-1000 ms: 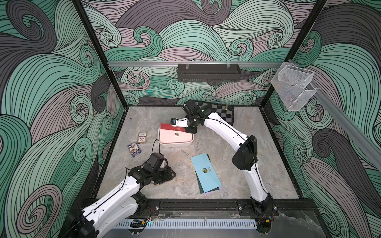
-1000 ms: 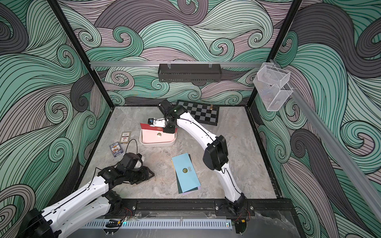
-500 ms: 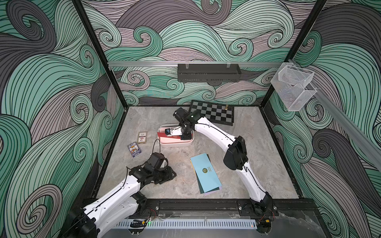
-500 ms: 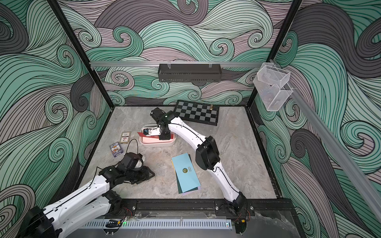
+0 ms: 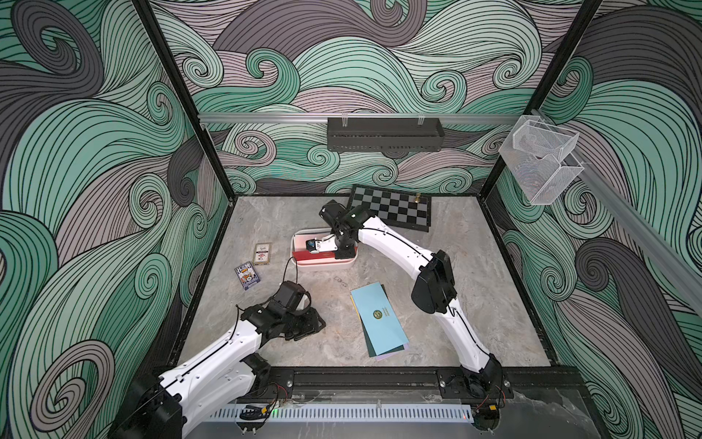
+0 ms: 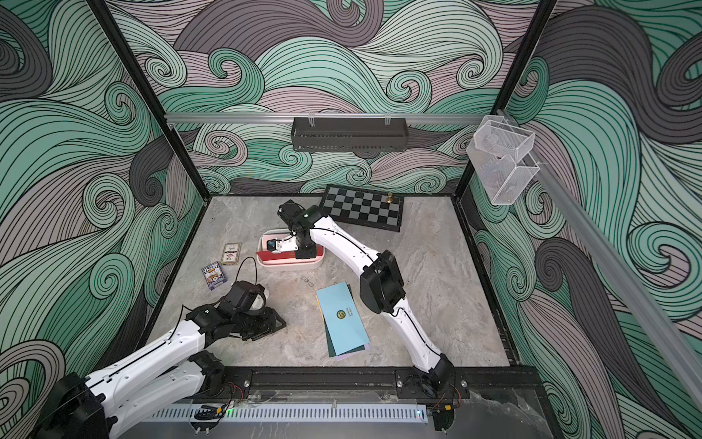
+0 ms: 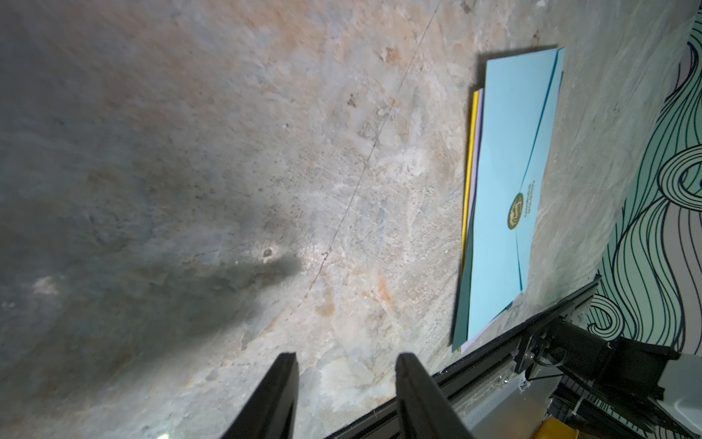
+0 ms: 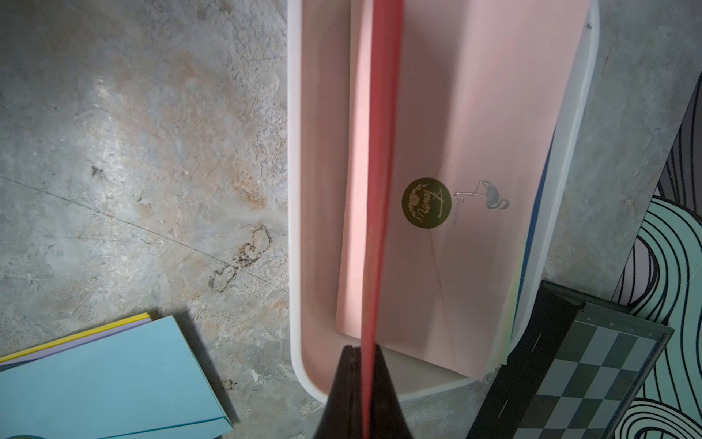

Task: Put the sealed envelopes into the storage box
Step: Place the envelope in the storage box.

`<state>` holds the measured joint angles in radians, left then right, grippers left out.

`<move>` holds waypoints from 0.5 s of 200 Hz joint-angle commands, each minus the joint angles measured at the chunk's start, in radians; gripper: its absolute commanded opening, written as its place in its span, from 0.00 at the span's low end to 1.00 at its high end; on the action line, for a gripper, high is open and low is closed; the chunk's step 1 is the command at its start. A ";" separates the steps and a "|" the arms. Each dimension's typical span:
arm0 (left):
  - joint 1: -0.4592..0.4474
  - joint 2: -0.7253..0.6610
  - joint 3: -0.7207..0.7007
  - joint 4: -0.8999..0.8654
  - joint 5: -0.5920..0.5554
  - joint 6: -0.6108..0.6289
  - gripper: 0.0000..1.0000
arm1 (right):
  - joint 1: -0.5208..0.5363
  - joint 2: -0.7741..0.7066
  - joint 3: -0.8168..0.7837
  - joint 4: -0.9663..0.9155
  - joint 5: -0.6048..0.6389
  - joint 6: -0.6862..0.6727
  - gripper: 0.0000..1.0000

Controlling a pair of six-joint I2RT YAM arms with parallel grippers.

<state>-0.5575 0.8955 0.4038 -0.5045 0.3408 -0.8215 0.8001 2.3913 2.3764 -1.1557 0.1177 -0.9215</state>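
Observation:
The red sealed envelope (image 5: pixel 313 257) stands on edge, low between the long sides of the storage box, and it would end up inside, so my right gripper should release it now.
The storage box (image 5: pixel 323 264) (image 6: pixel 288 265) is a white shallow tub near the table's middle back. My right gripper (image 5: pixel 343 254) (image 8: pixel 359 347) is shut on a red sealed envelope (image 5: pixel 313 257) (image 8: pixel 380 152) and holds it on edge, low over the box's inside. A pink envelope (image 8: pixel 475 152) with a gold seal lies in the box on top of others. On the table in front lies a stack of envelopes with a light blue one (image 5: pixel 378 319) (image 6: pixel 342 319) (image 7: pixel 509 190) on top. My left gripper (image 5: pixel 305 327) (image 7: pixel 345 361) rests open and holds nothing, left of that stack.
A chessboard (image 5: pixel 391 207) with a small gold piece (image 5: pixel 418 197) lies just behind the box. Two card packs (image 5: pixel 263 253) (image 5: pixel 247 275) sit to its left. A black tray (image 5: pixel 383 135) hangs on the back wall. A clear mesh bin (image 5: pixel 539 159) hangs on the right wall.
My right arm has swung left and down, bringing the red envelope from above the box's back edge to low over its inside. The left arm has moved only slightly, its elbow a little to the right.

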 commanded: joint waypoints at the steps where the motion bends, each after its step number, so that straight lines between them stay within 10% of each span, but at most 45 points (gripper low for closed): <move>1: 0.006 0.007 0.037 -0.004 0.006 0.020 0.46 | -0.001 0.014 0.022 -0.015 -0.020 0.013 0.01; 42: 0.007 0.010 0.046 -0.009 0.015 0.027 0.49 | -0.001 0.073 0.088 -0.011 -0.004 0.046 0.34; 100: 0.008 0.013 0.046 -0.008 0.015 0.027 0.49 | -0.020 0.100 0.149 0.109 0.060 0.108 0.44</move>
<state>-0.5568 0.9020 0.4110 -0.5045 0.3485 -0.8146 0.7975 2.4744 2.4619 -1.1088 0.1532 -0.8623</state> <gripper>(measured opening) 0.492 0.435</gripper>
